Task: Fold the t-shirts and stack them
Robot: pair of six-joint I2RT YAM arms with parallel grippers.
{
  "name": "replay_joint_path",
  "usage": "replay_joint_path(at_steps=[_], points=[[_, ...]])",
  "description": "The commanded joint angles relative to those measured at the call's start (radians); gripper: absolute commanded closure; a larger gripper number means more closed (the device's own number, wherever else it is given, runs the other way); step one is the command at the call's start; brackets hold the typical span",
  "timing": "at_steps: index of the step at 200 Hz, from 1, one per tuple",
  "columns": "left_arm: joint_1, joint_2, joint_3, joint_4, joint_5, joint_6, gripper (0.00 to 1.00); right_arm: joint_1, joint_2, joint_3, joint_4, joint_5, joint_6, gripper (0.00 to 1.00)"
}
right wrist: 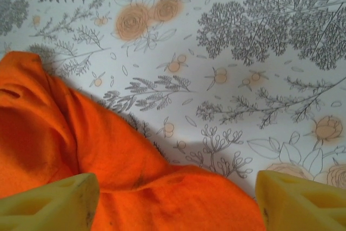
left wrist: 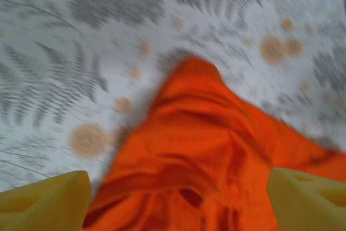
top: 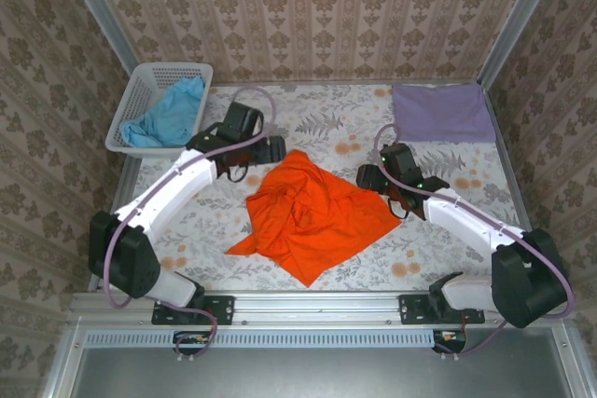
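The orange t-shirt's crumpled cloth near its far tip (top: 293, 166) (left wrist: 188, 134) will be grabbed by my left gripper next. Both grippers can then spread the t-shirt for folding.
An orange t-shirt (top: 312, 212) lies crumpled in the middle of the table. A light blue t-shirt (top: 173, 114) is bunched in the white basket (top: 140, 90) at the back left. At the back right corner lies a lavender t-shirt (top: 441, 111), folded flat. My left gripper (top: 273, 149) hovers at the orange shirt's far tip. In the left wrist view that gripper (left wrist: 178, 209) is open, with the orange cloth (left wrist: 205, 150) below the gap. My right gripper (top: 368, 177) is at the shirt's right edge. It (right wrist: 173, 206) is open over the orange fabric (right wrist: 81, 144).
The floral tablecloth (top: 308, 118) covers the table, and patterned walls close in the back and sides. A metal rail (top: 317, 309) runs along the near edge by the arm bases.
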Motion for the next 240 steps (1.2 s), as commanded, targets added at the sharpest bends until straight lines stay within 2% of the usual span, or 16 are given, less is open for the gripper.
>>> replay_joint_path(at_steps=[1, 39, 61, 78, 103, 126, 144, 167, 196, 240], points=[[-0.109, -0.003, -0.039, -0.025, 0.116, 0.060, 0.19, -0.017, -0.010, 0.004, -0.177, -0.055, 0.029, 0.25], [-0.317, 0.085, -0.065, -0.061, 0.072, 0.085, 0.23, -0.109, -0.096, -0.149, -0.282, -0.185, 0.067, 0.30], [-0.365, 0.131, -0.117, -0.029, 0.071, 0.067, 0.24, -0.142, -0.157, -0.212, -0.327, -0.196, 0.073, 0.32], [-0.383, 0.174, -0.102, -0.078, 0.063, 0.106, 0.25, -0.179, -0.204, -0.217, -0.368, -0.165, 0.083, 0.32], [-0.383, 0.241, -0.058, -0.187, 0.024, 0.150, 0.24, -0.233, -0.239, -0.213, -0.383, -0.122, 0.139, 0.33], [-0.377, 0.300, 0.005, -0.293, 0.073, 0.167, 0.24, -0.282, -0.215, -0.199, -0.350, -0.271, 0.144, 0.41], [-0.375, 0.319, 0.063, -0.368, 0.089, 0.197, 0.24, -0.281, -0.210, -0.180, -0.373, -0.340, 0.159, 0.41], [-0.341, 0.332, 0.100, -0.388, 0.164, 0.231, 0.22, -0.281, -0.208, -0.187, -0.381, -0.370, 0.180, 0.43], [-0.299, 0.418, 0.203, -0.447, 0.165, 0.283, 0.22, -0.282, -0.163, -0.181, -0.364, -0.369, 0.178, 0.46], [-0.289, 0.501, 0.232, -0.403, 0.223, 0.288, 0.23, -0.284, 0.011, -0.159, -0.282, -0.351, 0.158, 0.57]])
